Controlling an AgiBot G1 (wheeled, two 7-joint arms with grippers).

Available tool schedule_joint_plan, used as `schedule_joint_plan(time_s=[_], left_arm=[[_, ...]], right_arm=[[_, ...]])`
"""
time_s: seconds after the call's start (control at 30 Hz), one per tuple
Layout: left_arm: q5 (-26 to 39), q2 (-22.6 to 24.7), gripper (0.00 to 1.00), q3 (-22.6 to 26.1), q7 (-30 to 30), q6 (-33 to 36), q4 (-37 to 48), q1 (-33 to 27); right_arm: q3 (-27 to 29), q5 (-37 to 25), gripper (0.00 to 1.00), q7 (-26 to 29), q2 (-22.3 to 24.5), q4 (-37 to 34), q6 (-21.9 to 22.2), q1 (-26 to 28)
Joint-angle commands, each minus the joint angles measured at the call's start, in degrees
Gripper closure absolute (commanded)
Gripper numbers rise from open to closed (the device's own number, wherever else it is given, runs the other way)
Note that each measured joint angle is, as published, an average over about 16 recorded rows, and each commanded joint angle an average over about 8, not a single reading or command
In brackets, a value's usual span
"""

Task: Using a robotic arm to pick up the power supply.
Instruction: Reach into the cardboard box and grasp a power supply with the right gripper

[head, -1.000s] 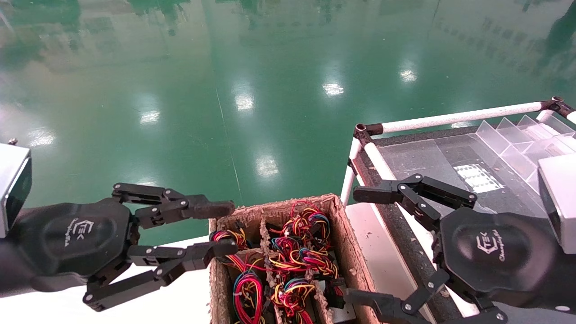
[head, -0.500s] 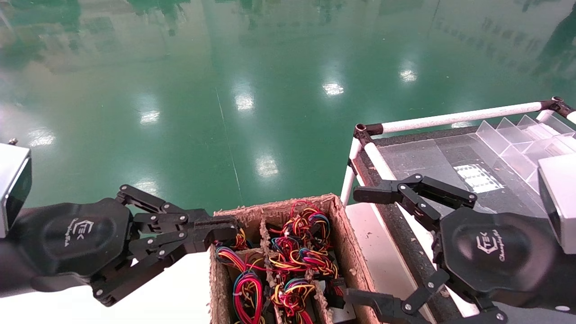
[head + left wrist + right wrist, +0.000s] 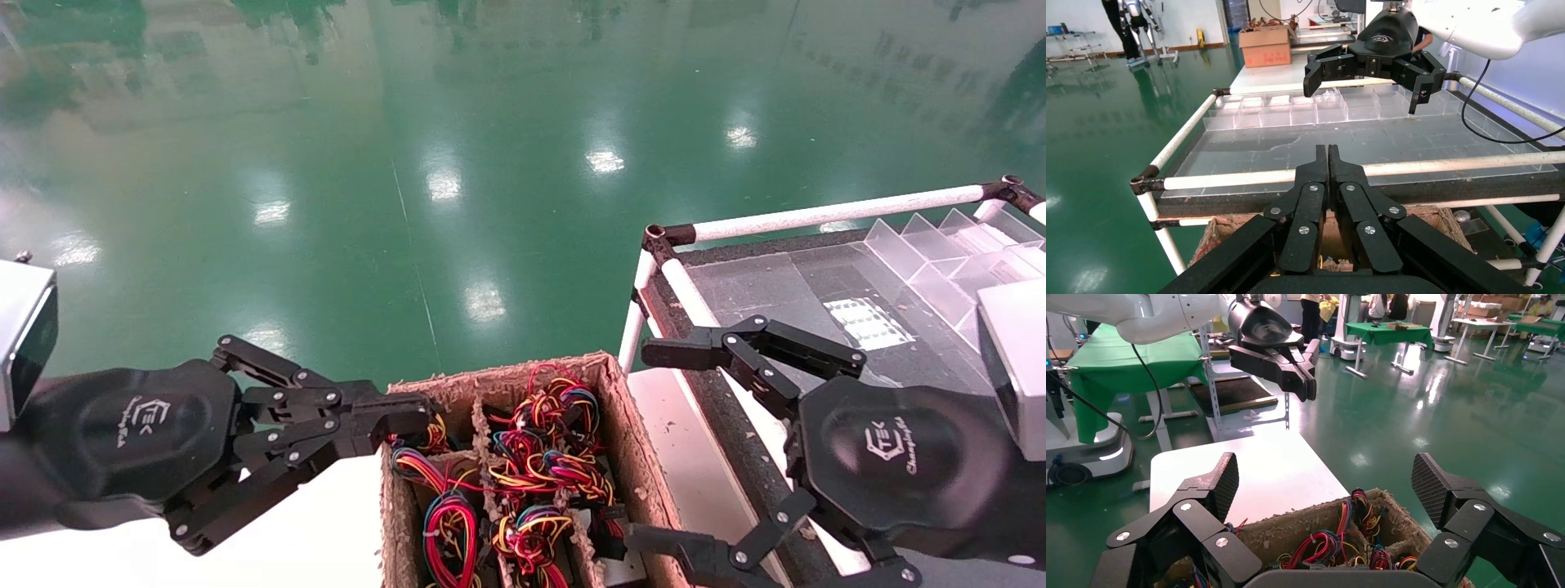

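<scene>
The power supply will come out of the cardboard box [image 3: 625, 441] next, and my right gripper will grab it by its wire bundle [image 3: 590, 480] to lift it out.
A divided cardboard box [image 3: 625, 441] holds several power supplies, seen mostly as bundles of red, yellow, black and blue wires [image 3: 539, 465]; a bit of grey metal casing [image 3: 621, 567] shows at the box's near right. My left gripper [image 3: 409, 416] hovers at the box's far-left corner, fingers pressed together with nothing between them. My right gripper [image 3: 645, 445] hangs wide open at the box's right side, one finger over the rack, the other over the box's near right corner. In the right wrist view the wires [image 3: 1321, 545] lie between and below the spread pads [image 3: 1223, 481].
A white table [image 3: 327, 531] carries the box. To the right stands a rack of white tubes [image 3: 833, 214] with a dark top and clear plastic divider trays [image 3: 940, 253]. Green floor lies beyond.
My left gripper closed from open to shut during the first half second and has held still since. The right gripper and the box have not moved.
</scene>
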Motion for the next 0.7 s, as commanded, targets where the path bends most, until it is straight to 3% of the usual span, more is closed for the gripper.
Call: schedule_joint_plan(time_s=[0.03, 0.7], left_arm=[[0.0, 0.0, 0.0, 0.0, 0.0, 0.0, 0.0, 0.0], [0.0, 0.0, 0.0, 0.0, 0.0, 0.0, 0.0, 0.0]], right_arm=[[0.0, 0.0, 0.0, 0.0, 0.0, 0.0, 0.0, 0.0], [-0.1, -0.5, 0.0, -0.2, 0.0, -0.2, 0.3, -0.1]])
